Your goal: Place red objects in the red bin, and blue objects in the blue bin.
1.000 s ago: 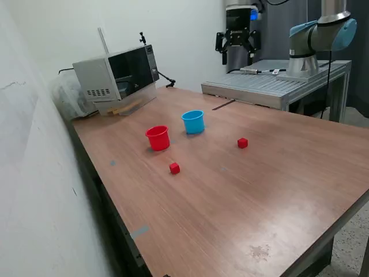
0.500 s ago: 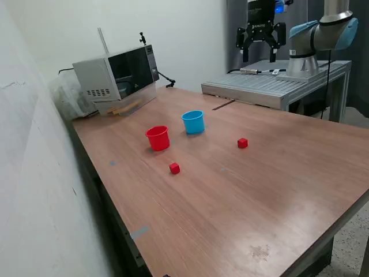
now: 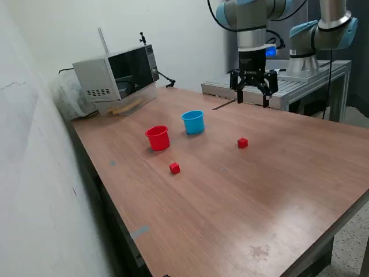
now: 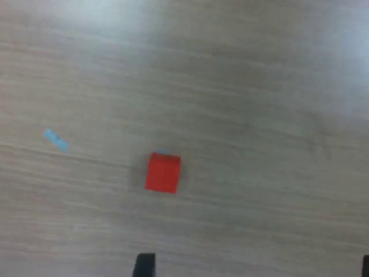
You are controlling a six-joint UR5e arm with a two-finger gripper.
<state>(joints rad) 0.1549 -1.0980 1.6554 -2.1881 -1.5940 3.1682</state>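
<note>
The robot's gripper should next grab the small red cube below the camera by its opposite sides, so that the cube can then drop into the red bin [image 3: 158,138].
Two small red cubes lie on the wooden table: one [image 3: 243,142] toward the exterior view's right, another [image 3: 174,168] nearer the front. The wrist view shows one red cube [image 4: 162,172] on the wood below the camera. A red bin [image 3: 158,138] and a light blue bin [image 3: 194,122] stand side by side, upright. My gripper [image 3: 253,99] hangs open and empty above the table, behind and above the right-hand cube. Two fingertips show in the wrist view. Blue objects are in view.
A microwave [image 3: 118,73] sits at the table's far corner by the wall. A grey metal platform [image 3: 271,85] holding the arm's base adjoins the table behind the gripper. A scrap of blue tape [image 4: 56,139] lies on the wood.
The arm has swung from high over the metal platform toward the exterior view's right and then down, so the open gripper now hangs low over the table near the right-hand red cube.
</note>
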